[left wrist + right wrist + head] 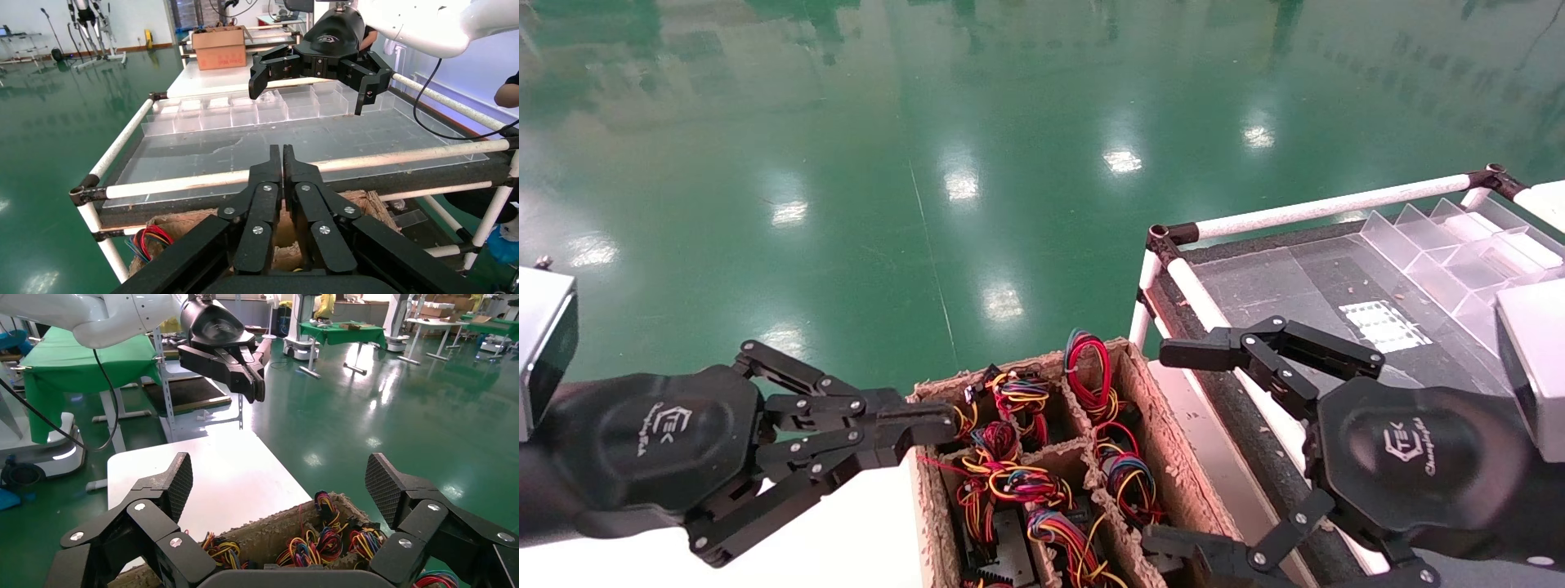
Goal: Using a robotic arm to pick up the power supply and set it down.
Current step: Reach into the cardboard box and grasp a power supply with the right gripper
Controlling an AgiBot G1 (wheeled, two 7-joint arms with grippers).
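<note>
My right gripper will take the power supply by its looped wire bundle next and lift it out of the cardboard box.
Several power supplies stand in the compartments of a brown cardboard divider box. Mostly their looped red, yellow, black and blue wire bundles show, with a little grey metal low in the box. My right gripper hangs wide open beside the box's right wall, holding nothing. From the right wrist view, its own gripper spreads above the box and the wires. My left gripper is shut and empty at the box's left rim; the left wrist view shows it pressed together.
A white tube rack with a dark shelf and clear acrylic dividers stands to the right of the box. A white tabletop lies to its left. Green floor stretches ahead. Another cardboard box sits on a far table.
</note>
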